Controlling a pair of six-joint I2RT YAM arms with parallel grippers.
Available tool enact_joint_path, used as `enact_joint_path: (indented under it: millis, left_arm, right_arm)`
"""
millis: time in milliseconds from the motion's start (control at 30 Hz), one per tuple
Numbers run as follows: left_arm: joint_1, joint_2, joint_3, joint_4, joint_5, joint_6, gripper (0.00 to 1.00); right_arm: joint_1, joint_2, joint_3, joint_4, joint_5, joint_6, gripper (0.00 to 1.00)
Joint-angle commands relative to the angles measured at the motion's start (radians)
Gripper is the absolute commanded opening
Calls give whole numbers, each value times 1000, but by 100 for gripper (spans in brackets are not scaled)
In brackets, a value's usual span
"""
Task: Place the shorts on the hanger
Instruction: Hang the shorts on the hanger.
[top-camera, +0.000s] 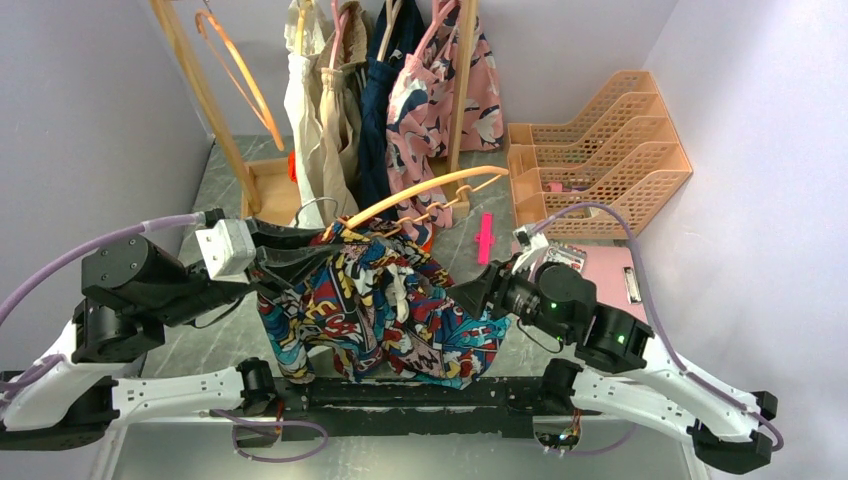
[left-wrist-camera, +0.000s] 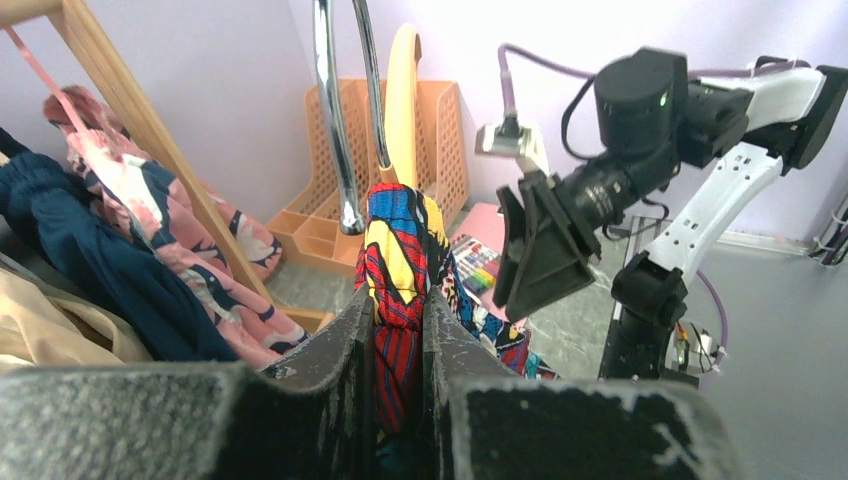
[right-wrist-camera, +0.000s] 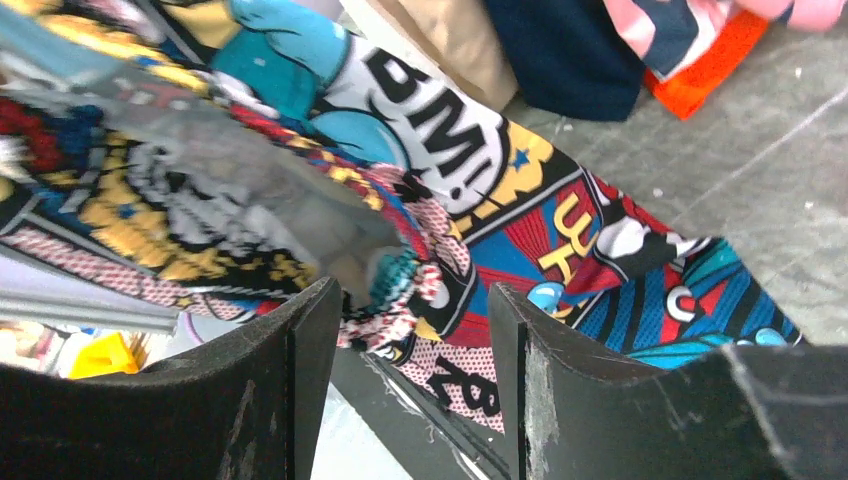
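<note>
I will next grab the shorts' gathered edge (top-camera: 444, 285) (right-wrist-camera: 424, 283) with my right gripper, opposite the left gripper's fold, to pull that edge over the hanger's loose end.
The comic-print shorts (top-camera: 385, 310) hang bunched over the left end of the orange-tan hanger (top-camera: 440, 188), whose silver hook (top-camera: 312, 207) curls to the left. My left gripper (left-wrist-camera: 398, 320) is shut on a red and yellow fold of the shorts (left-wrist-camera: 400, 250) just below the hanger (left-wrist-camera: 402, 100) and its hook (left-wrist-camera: 335, 120). My right gripper (top-camera: 468, 295) is at the right side of the shorts with its jaws apart. In the right wrist view a gathered edge of the shorts (right-wrist-camera: 450, 160) lies in the gap of the right gripper (right-wrist-camera: 410, 310), and neither pad presses on it.
A wooden rack (top-camera: 215, 110) behind holds beige, navy and pink floral garments (top-camera: 440, 90) and a spare hanger (top-camera: 240, 70). An orange file tray (top-camera: 600, 150) and a pink clipboard (top-camera: 610, 270) sit at the right. A pink clip (top-camera: 486, 238) lies on the grey table (top-camera: 200, 350).
</note>
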Motion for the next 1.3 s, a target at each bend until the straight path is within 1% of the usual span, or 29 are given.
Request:
enact_joint_path:
  millis: [0, 167, 267, 333, 400, 600, 800, 967, 1133, 1267]
  left_arm:
    - [4, -8, 23, 142, -13, 35, 7]
    - [4, 5, 35, 136, 2, 41, 7]
    - [4, 10, 41, 133, 9, 39, 7]
    - [4, 10, 44, 130, 9, 36, 7]
    - [4, 9, 45, 124, 15, 29, 7]
    - [4, -5, 34, 91, 42, 3, 7]
    - [4, -29, -14, 47, 101, -38, 7]
    - [4, -69, -81, 36, 189, -74, 7]
    - [4, -102, -131, 35, 244, -95, 7]
    - [4, -123, -146, 52, 267, -102, 7]
  right_arm:
    - [2, 1, -56, 84, 63, 150, 59]
    - [3, 12, -111, 194, 42, 202, 58]
    - [1, 37, -108, 207, 43, 204, 54]
    - [2, 43, -107, 213, 46, 201, 47]
    - [2, 35, -107, 213, 58, 198, 37]
    - [2, -12, -71, 139, 128, 168, 0]
    - [2, -31, 70, -74, 271, 83, 0]
    - [1, -12, 207, -264, 358, 62, 0]
    - [3, 14, 312, -362, 408, 62, 0]
    - [3, 50, 335, -393, 413, 68, 0]
